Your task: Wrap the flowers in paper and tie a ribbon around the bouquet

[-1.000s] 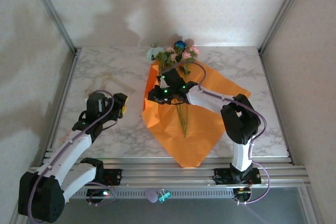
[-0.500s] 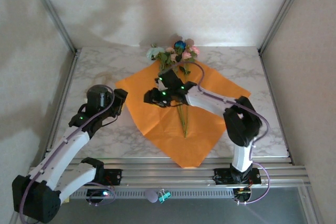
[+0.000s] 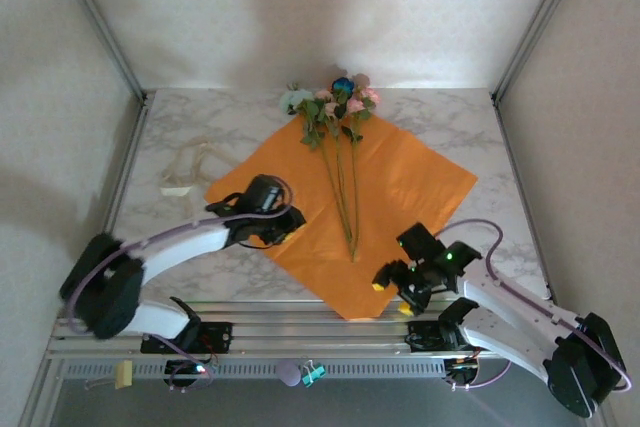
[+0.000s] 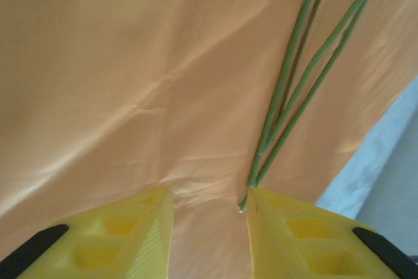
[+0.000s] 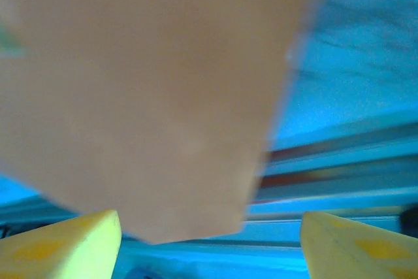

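Note:
My right gripper is to grab the orange paper (image 3: 400, 182) next by its near corner (image 3: 362, 311), past the ends of the stems, and fold it over the stems.
The orange paper (image 3: 400, 182) lies spread flat as a diamond on the marble table (image 3: 200, 127). The flowers (image 3: 335, 102) rest on it, blooms at the far corner and thin green stems (image 3: 350, 207) running toward me. In the left wrist view the stem ends (image 4: 261, 161) stop just beside my right finger, over paper (image 4: 130, 76). My left gripper (image 3: 290, 221) (image 4: 209, 220) hovers low over the sheet's left half, jaws partly open with nothing between them. My right gripper (image 3: 386, 283) (image 5: 209, 233) is wide open at the paper's near corner (image 5: 163, 96), which looks blurred. The cream ribbon (image 3: 185, 169) lies bunched at the left.
The metal front rail (image 3: 320, 327) runs along the near table edge, just behind the paper's corner. Slanted frame posts (image 3: 100, 22) stand at both back corners. A small clip (image 3: 311, 374) hangs below the rail. Bare marble shows right of the sheet.
The folded left flap of the paper has fallen open flat. My right arm pulled back from the stems to the near corner and opened. My left arm swung right onto the sheet.

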